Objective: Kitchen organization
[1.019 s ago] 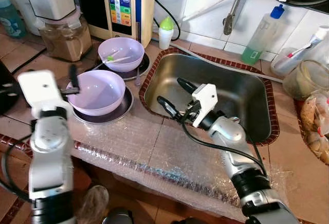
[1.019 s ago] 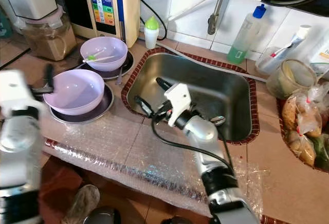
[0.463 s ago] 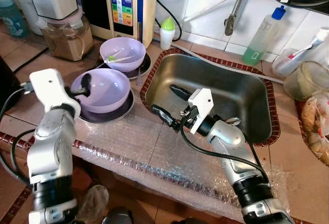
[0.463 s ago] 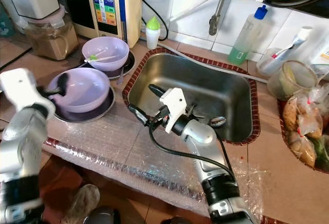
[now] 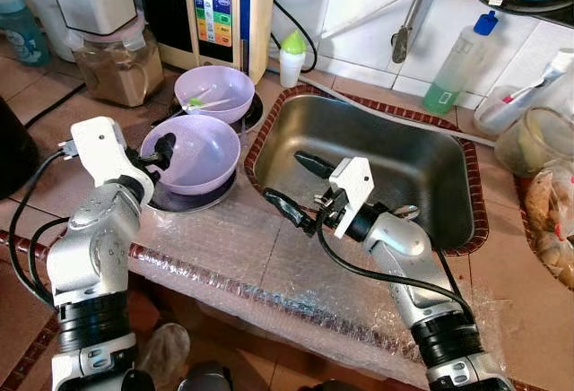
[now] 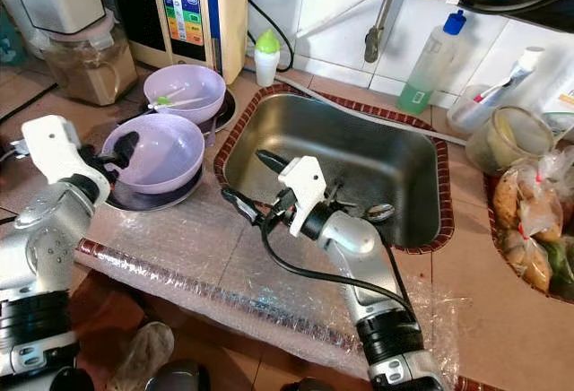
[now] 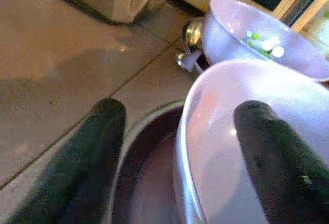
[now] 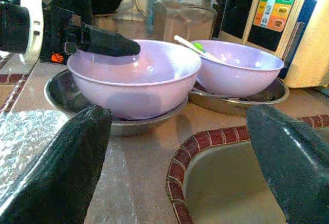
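Observation:
The robot will next use its left gripper to grab the near purple bowl by its thin rim (image 7: pixel 181 149), since the bowl's round body is far wider than the gripper's open fingers.
A purple bowl (image 5: pixel 199 151) sits tipped on a metal plate (image 5: pixel 160 201), left of the sink (image 5: pixel 421 162). My left gripper (image 7: pixel 179 108) is open and straddles its near-left rim, one finger (image 5: pixel 164 146) inside the bowl, the other outside. Behind it, a second purple bowl (image 5: pixel 215 91) holds a green-and-white spoon (image 6: pixel 170 99) and rests on its own metal plate. My right gripper (image 5: pixel 297 186) hangs open over the sink's left rim, empty, pointing at the two bowls (image 8: pixel 136 75).
Bubble wrap (image 5: pixel 251 261) covers the counter's front edge. At the back stand a microwave oven (image 5: pixel 215 5), a glass jar (image 5: pixel 112 68) and a small green-capped bottle (image 5: pixel 289 55). A soap bottle (image 5: pixel 456 61), a jar (image 5: pixel 534 135) and bagged food (image 5: pixel 549 221) lie on the right.
My left gripper has swung right and reached over the near bowl's rim; the bowl has slid right and tipped on its plate. My right gripper drew back to the sink's left rim.

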You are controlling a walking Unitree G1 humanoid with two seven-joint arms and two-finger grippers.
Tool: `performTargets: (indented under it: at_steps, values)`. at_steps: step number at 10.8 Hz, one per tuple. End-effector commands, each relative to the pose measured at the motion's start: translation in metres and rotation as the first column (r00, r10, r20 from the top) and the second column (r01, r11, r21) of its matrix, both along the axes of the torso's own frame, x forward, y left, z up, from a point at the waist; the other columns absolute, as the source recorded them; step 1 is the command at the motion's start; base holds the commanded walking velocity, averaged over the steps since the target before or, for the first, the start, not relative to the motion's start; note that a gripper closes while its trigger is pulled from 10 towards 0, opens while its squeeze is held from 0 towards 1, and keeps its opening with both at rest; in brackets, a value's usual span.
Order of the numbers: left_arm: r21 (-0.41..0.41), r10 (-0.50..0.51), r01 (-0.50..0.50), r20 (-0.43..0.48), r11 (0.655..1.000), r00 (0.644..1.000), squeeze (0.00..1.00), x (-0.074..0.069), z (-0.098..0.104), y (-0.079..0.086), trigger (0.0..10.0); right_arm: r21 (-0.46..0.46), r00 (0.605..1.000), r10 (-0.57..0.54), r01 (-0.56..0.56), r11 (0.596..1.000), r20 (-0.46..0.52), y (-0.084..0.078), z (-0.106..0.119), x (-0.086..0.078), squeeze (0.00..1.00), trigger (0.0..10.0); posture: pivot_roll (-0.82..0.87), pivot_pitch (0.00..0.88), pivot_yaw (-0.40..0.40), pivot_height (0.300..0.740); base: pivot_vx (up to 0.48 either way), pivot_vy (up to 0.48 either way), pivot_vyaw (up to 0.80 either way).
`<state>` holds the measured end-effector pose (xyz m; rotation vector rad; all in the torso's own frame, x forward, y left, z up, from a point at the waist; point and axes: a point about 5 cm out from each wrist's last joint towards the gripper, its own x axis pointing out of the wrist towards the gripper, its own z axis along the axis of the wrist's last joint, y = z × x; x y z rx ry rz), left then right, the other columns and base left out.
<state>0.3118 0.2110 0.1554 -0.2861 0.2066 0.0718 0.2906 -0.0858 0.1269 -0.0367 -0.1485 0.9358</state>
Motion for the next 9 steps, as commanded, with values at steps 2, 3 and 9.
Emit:
performTargets:
  at_steps: [2, 3, 9]
  values:
    - [-0.052, 0.006, -0.007, -0.005, 0.999, 1.0, 0.0, 0.003, 0.002, 0.001, 0.0, -0.031, 1.0, -0.013, 0.014, 0.999, 0.027, -0.003, 0.003, 0.001, 0.0, 10.0, 0.05, 0.0, -0.05, 0.74, 0.0, 0.0, 0.0]
    - [-0.048, 0.007, -0.007, -0.009, 0.999, 1.0, 0.0, 0.003, 0.003, 0.003, 0.0, -0.029, 0.999, -0.024, 0.025, 0.999, 0.027, -0.004, 0.003, 0.002, 0.0, 10.0, 0.04, 0.0, -0.048, 0.74, 0.0, 0.0, 0.0]
    - [0.019, -0.145, 0.147, -0.073, 0.989, 0.987, 0.0, -0.009, -0.002, 0.005, 0.0, -0.058, 1.0, -0.002, 0.003, 0.998, 0.016, -0.003, 0.0, 0.002, 0.0, 10.0, 0.04, 0.0, -0.05, 0.74, 0.0, 0.0, 0.0]
